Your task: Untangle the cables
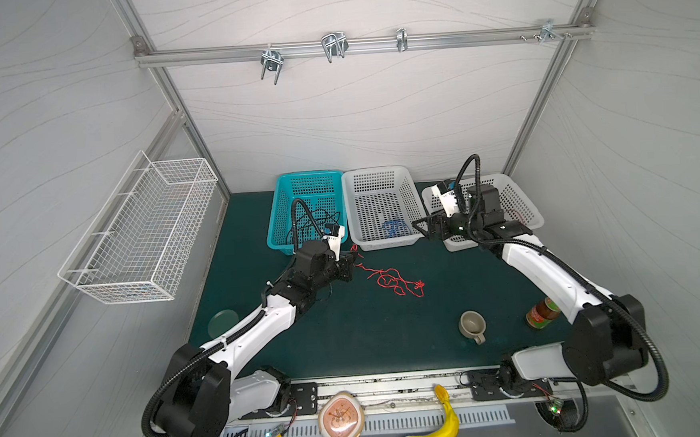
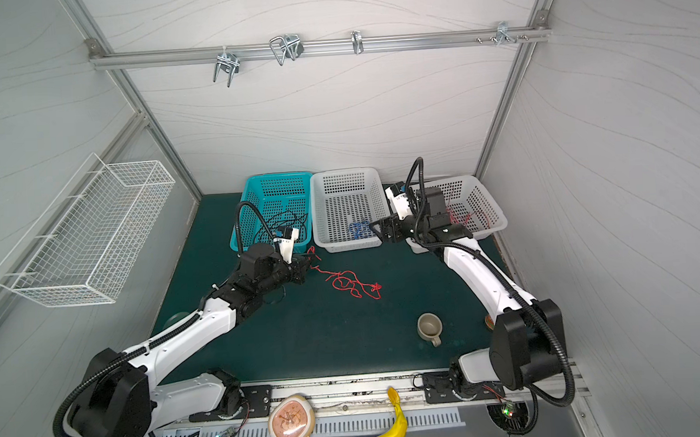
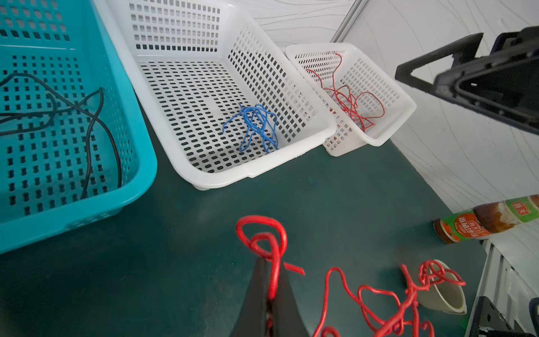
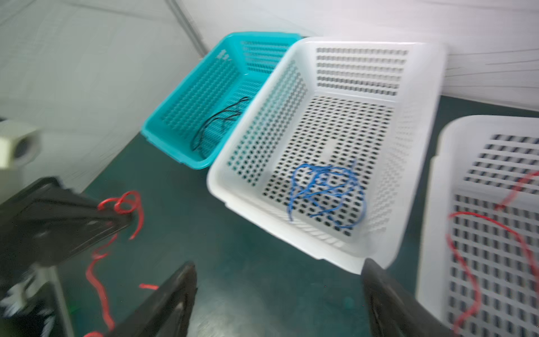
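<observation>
My right gripper should grab the red cable mid-length to lift it into the red cables' basket, and my left gripper will let go of the looped end once the right one holds the cable.
A tangle of red cables point(image 1: 394, 281) point(image 2: 350, 284) lies on the green mat in front of the baskets. My left gripper point(image 1: 353, 261) point(image 3: 269, 262) is shut on one looped end of a red cable point(image 3: 262, 233), just in front of the teal basket point(image 1: 281, 207). My right gripper point(image 1: 421, 227) point(image 4: 278, 277) hangs open and holds nothing, over the mat by the front corner of the middle white basket point(image 4: 221, 181). Black cables point(image 3: 73, 111) lie in the teal basket. Blue cables point(image 3: 256, 125) point(image 4: 323, 189) are in the middle basket, and red ones point(image 3: 350, 99) in the right white basket point(image 3: 402, 108).
A beige cup point(image 1: 471, 324) and a sauce bottle point(image 1: 543, 314) stand on the mat at the front right. A round glass disc point(image 1: 222, 322) lies at the left edge. A banana point(image 1: 436, 426) and a round beige object point(image 1: 341, 420) sit on the front rail. A wire basket point(image 1: 141, 232) hangs on the left wall.
</observation>
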You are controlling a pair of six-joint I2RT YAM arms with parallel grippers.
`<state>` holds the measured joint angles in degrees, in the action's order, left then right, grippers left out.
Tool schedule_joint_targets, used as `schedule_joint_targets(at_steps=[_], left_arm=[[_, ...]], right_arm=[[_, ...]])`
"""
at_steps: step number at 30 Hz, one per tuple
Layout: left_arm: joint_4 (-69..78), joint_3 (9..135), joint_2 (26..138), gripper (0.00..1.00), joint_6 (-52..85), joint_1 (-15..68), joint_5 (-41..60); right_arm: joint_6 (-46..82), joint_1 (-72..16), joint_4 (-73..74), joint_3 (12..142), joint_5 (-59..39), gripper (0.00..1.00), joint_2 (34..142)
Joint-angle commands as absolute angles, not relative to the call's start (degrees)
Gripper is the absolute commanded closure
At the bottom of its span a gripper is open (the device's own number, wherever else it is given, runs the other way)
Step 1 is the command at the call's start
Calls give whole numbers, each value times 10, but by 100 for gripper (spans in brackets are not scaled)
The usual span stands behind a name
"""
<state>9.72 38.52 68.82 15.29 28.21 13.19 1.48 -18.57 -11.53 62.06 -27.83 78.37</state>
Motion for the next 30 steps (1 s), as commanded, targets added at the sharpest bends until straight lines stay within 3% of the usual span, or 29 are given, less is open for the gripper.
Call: schedule_joint_targets(at_steps=[1,10,16,19,22,24,27,30], left_arm=[[138,421,680,100,134,284,148],[149,438,681,100,135,285,157],[163,437,669,100,140,284,150],[163,441,666,100,141,284,141],[161,443,666,100,142,284,121],[161,444,667,100,143,284,105],[162,444,668,100,146,285,84],[162,443,668,100,147,285,65]], right_arm=[[-1,-217,-101,606,-398,12,771],[-14,-312,-97,596,-434,14,805],[-14,-337,-94,600,-412,21,844],[-12,-344,-94,608,-421,30,861],[-14,-354,-94,616,-422,48,874],[-14,-362,-94,620,-418,72,881],[-15,-368,-96,625,-416,97,889],[-17,-375,-97,626,-403,100,893]])
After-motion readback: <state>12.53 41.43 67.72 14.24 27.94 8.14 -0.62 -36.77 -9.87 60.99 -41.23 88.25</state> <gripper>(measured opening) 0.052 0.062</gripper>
